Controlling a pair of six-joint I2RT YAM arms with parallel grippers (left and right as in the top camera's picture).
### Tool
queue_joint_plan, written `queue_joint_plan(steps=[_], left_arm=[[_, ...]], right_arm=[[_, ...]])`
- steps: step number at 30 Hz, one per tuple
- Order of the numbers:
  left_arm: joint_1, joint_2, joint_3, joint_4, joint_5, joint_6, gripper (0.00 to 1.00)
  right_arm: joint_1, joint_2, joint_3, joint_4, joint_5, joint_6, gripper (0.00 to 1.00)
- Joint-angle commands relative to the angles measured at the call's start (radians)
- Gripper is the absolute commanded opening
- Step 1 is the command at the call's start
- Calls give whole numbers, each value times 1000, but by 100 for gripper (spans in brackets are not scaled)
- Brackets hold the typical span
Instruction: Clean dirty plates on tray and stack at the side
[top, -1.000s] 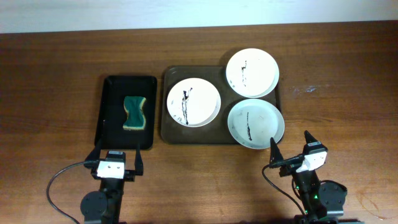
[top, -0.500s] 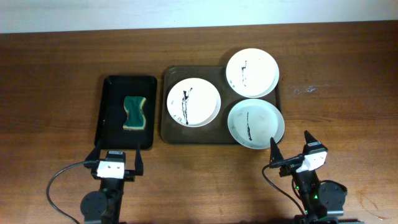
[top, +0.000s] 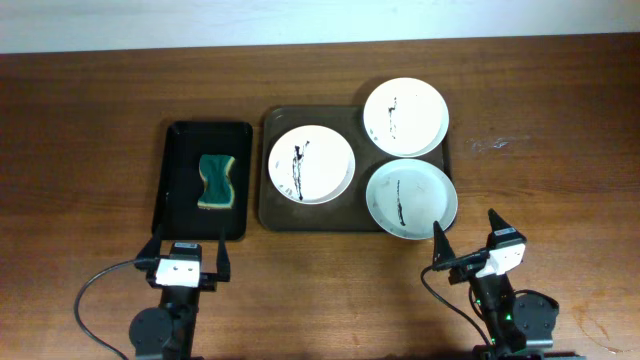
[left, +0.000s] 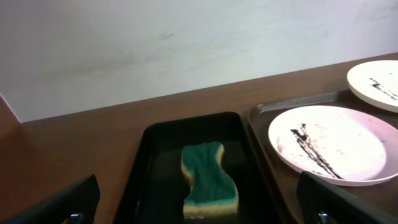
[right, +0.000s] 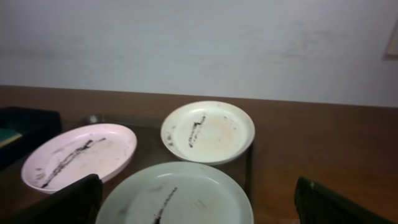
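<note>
Next, my left gripper reaches the sponge and grabs its narrow middle, green side facing me, so the sponge's ends stay free to clean the plates.
Three white plates with black streaks lie on the dark brown tray (top: 272, 212): one at left (top: 311, 165), one at back right (top: 405, 117), one at front right (top: 410, 199). My left gripper (top: 187, 250) is open and empty near the table's front edge, in front of the black tray. My right gripper (top: 466, 238) is open and empty, just in front of the front right plate (right: 177, 198). The right wrist view also shows the left plate (right: 79, 155) and back plate (right: 208, 131). The left wrist view shows the left plate (left: 329, 143).
A green and yellow sponge (top: 217, 182) lies in a narrow black tray (top: 177, 215) left of the brown tray; it also shows in the left wrist view (left: 208, 179). Bare wooden table (top: 540, 150) lies right of the brown tray. A white wall stands behind.
</note>
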Motion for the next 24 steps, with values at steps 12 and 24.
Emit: queue_joint_plan(steps=[12, 24], left_arm=[[1, 700, 623, -231, 181, -21, 99], [1, 1558, 1392, -840, 294, -106, 97]], right_arm=[[9, 660, 743, -371, -192, 3, 99], [185, 1540, 1315, -533, -146, 222, 73]])
